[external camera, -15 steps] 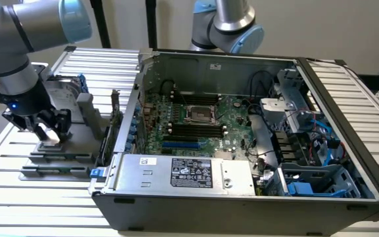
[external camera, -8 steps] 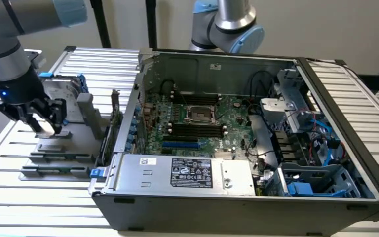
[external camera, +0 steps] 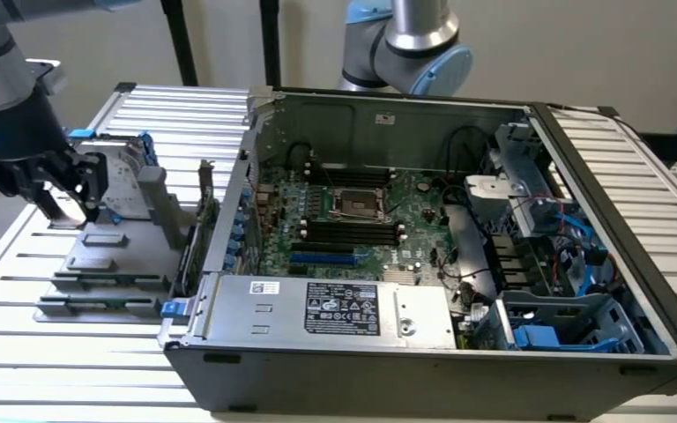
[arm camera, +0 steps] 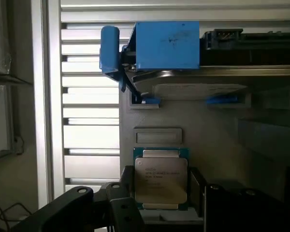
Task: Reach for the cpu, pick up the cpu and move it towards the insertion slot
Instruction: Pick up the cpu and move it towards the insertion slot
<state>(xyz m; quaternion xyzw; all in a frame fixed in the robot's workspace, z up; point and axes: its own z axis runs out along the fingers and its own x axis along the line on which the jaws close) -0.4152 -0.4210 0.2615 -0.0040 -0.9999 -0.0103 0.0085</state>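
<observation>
My gripper already holds the thin square cpu by its two straight facing side edges, and the cpu has its broad silvery top (arm camera: 161,180) facing up.
The cpu (arm camera: 160,178), a small square chip with a silvery top and a green rim, is held above a grey holder plate (external camera: 94,275); in the exterior view the cpu (external camera: 103,238) is at the left, outside the computer case. My gripper (external camera: 70,214) is closed on it. In the wrist view the gripper (arm camera: 163,195) straddles the chip, one dark finger (arm camera: 122,205) on each side, right against its edges. The insertion slot (external camera: 355,204), a shiny square frame with a dark centre, sits on the green motherboard (external camera: 415,231) inside the open case.
An upright silver hard drive with blue rails (external camera: 127,176) stands right behind the cpu, close to my gripper; its blue rail (arm camera: 166,44) faces the wrist camera. The open case wall (external camera: 215,229) rises between the holder and the motherboard. A second arm (external camera: 407,48) stands behind the case.
</observation>
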